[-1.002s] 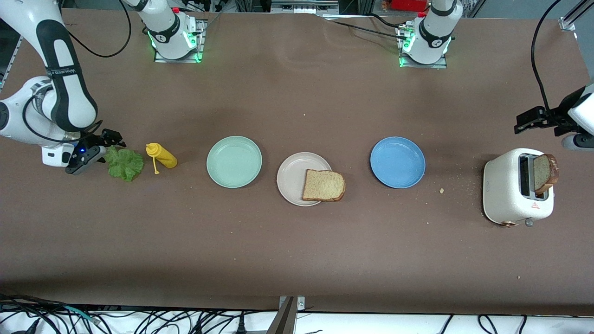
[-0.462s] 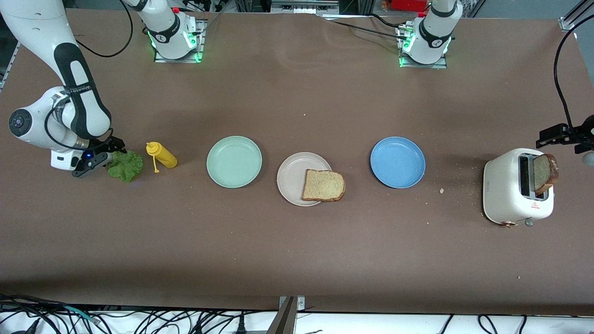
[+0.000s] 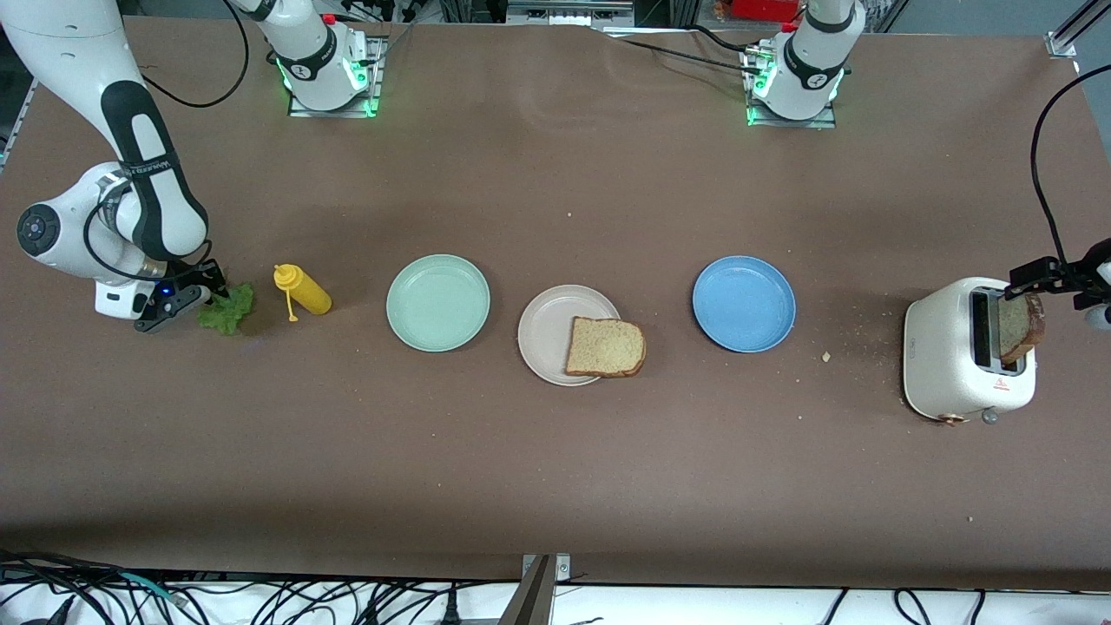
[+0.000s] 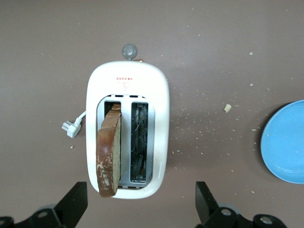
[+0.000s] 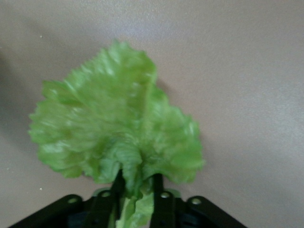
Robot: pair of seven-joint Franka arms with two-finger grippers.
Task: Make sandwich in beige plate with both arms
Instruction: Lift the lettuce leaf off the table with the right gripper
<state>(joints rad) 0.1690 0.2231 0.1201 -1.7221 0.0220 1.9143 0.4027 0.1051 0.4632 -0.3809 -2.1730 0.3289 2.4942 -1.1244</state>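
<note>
The sandwich on the beige plate (image 3: pixel 542 334) needs its top, so next my left gripper should grab the standing bread slice by its crusted end (image 3: pixel 1033 325) for that.
One brown bread slice (image 3: pixel 605 347) lies on the beige plate (image 3: pixel 542 334), overhanging its rim toward the left arm's end. A second slice (image 3: pixel 1017 323) stands in a slot of the white toaster (image 3: pixel 959 351). My left gripper (image 3: pixel 1046 279) hangs open over that slice. In the left wrist view the slice (image 4: pixel 108 154) and toaster (image 4: pixel 127 128) sit ahead of the wide-apart left gripper (image 4: pixel 141 204). My right gripper (image 3: pixel 211 292) is shut on the edge of the green lettuce leaf (image 3: pixel 228 308) at the table. The right wrist view shows the right gripper (image 5: pixel 137 183) pinching the leaf (image 5: pixel 114 123).
A yellow squeeze bottle (image 3: pixel 302 292) lies beside the lettuce. A mint-green plate (image 3: pixel 437 302) and a blue plate (image 3: pixel 744 303) flank the beige plate. Crumbs are scattered between the blue plate and the toaster. The toaster's plug (image 4: pixel 71 128) lies beside it.
The right gripper came down at the lettuce and shut on its edge, bunching the leaf. The left gripper moved in over the slice in the toaster, still open.
</note>
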